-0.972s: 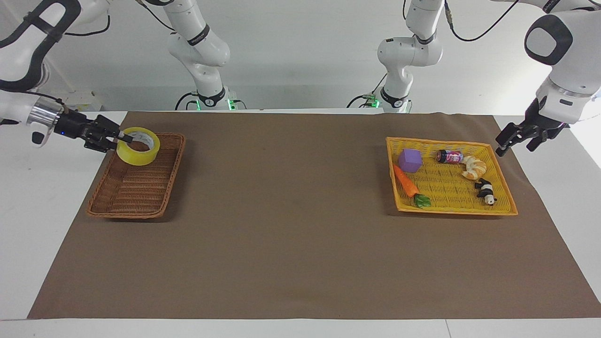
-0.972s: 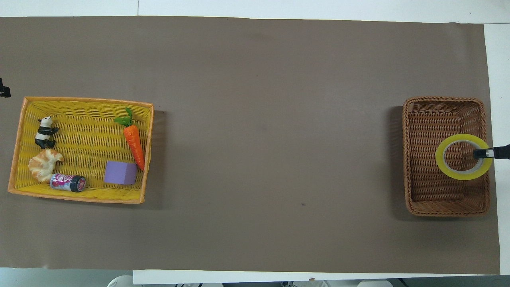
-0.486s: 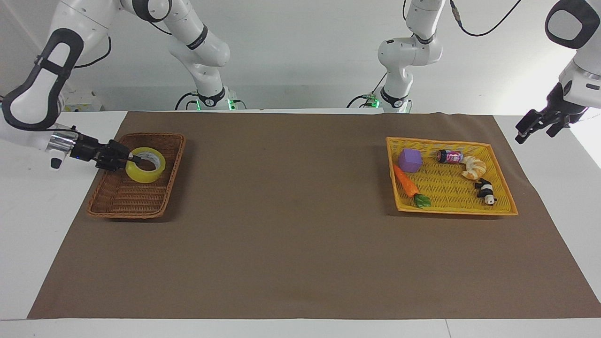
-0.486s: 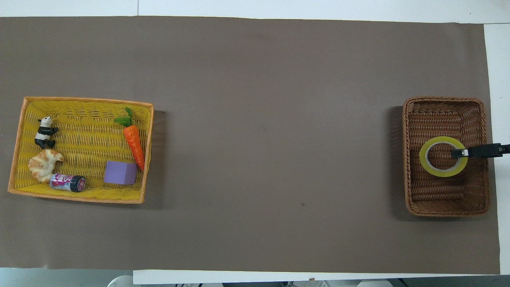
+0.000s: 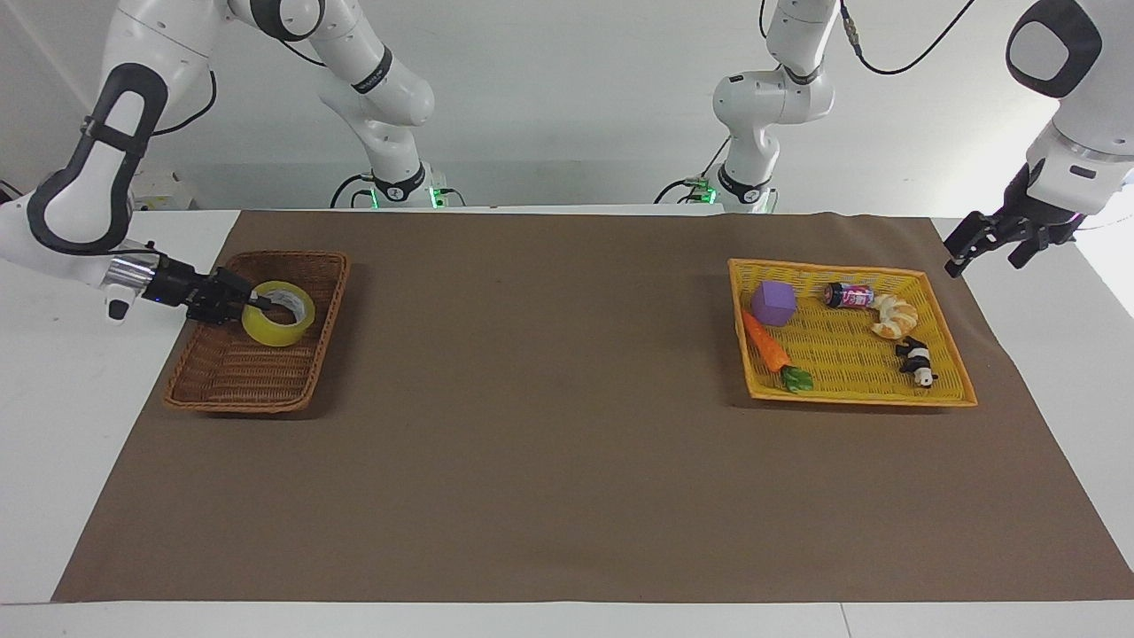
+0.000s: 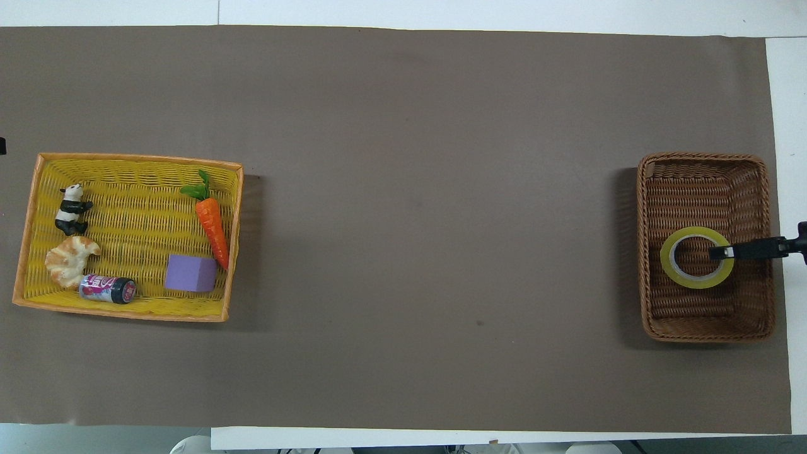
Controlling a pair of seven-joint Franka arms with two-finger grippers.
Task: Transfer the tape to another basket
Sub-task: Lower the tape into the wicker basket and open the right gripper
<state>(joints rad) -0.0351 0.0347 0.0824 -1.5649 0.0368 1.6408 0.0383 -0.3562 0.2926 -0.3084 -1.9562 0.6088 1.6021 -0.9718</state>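
Note:
The yellow tape [image 6: 693, 283] is low inside the brown basket's rim and over the brown basket's bottom, so my right gripper needs to let go of the tape.
The yellow tape [image 5: 276, 332] [image 6: 693, 283] is held tilted inside the dark-brown wicker basket [image 5: 257, 408] [image 6: 703, 156], in the half nearer the robots. My right gripper [image 5: 257, 303] [image 6: 719, 253] reaches in over the basket's rim from the table's end and is shut on the roll's wall, one finger inside the ring. My left gripper [image 5: 982, 264] hangs open in the air past the left arm's end of the brown mat, holding nothing.
A yellow woven tray [image 5: 859, 400] [image 6: 132, 157] at the left arm's end holds a purple cube [image 5: 773, 303], a carrot [image 5: 769, 347], a small can [image 5: 849, 295], a croissant [image 5: 895, 316] and a panda figure [image 5: 915, 360]. Brown mat [image 5: 549, 399] covers the table between the two baskets.
My right gripper has come down with the tape, from above the basket's rim into the basket and a little toward its middle. The left gripper rose, then dropped slightly.

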